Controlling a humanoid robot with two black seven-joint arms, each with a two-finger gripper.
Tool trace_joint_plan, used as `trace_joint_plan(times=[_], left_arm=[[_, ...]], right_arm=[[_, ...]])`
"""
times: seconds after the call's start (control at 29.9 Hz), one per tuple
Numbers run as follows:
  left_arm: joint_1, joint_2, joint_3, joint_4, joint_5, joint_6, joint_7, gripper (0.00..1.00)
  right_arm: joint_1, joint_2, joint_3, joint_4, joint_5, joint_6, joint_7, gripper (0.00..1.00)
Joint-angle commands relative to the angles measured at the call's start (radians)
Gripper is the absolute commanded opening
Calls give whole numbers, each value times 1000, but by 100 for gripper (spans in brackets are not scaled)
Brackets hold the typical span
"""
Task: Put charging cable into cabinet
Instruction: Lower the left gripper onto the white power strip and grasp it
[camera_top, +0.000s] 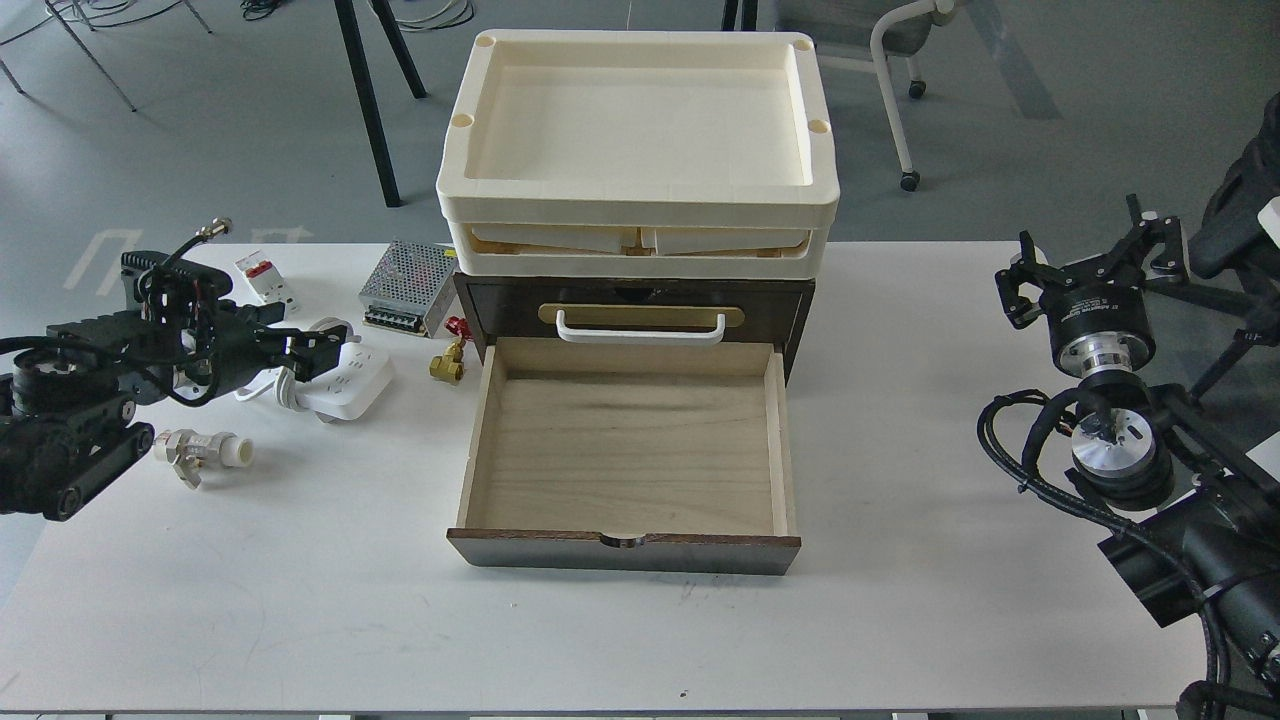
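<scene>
The charging cable should be grabbed next by my left gripper around its middle (300, 386), because the long white power strip (355, 382) reaches out on both sides of its coiled cord.
The charging cable (348, 384), a white power strip with a white cord (283, 390) coiled round its middle, lies on the table left of the cabinet. My left gripper (312, 350) is low over the strip's middle, its dark fingers apart at the coil and covering the strip's left part. The cabinet (500, 305) is dark brown with a cream tray top (640, 205) and a white handle (640, 331). Its lower pale wood drawer (625, 450) is pulled out and empty. My right gripper (1090, 250) is open and empty, held off the table's right side.
A white breaker with a red switch (262, 278) and a perforated silver box (408, 285) sit behind the strip. A brass valve (448, 362) lies between the strip and the drawer. A white valve (200, 450) lies in front of the strip. The white table (900, 620) bears them all.
</scene>
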Motion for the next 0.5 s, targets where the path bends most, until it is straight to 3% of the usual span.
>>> trace_joint_plan(times=[0.0, 0.1, 0.2, 0.4, 0.47], left_arm=[[11, -38, 0, 64, -2, 19, 0, 78], [13, -72, 0, 127, -2, 23, -11, 78], [13, -85, 1, 150, 2, 26, -48, 75], [5, -89, 72, 168, -10, 20, -77, 40], [2, -104, 77, 219, -13, 22, -86, 38]], right_arm=[[0, 0, 1, 0, 0, 0, 0, 100], [0, 0, -1, 0, 0, 0, 0, 100], [0, 0, -1, 0, 0, 0, 0, 100], [-2, 0, -1, 0, 0, 0, 0, 100], [0, 0, -1, 0, 0, 0, 0, 100]])
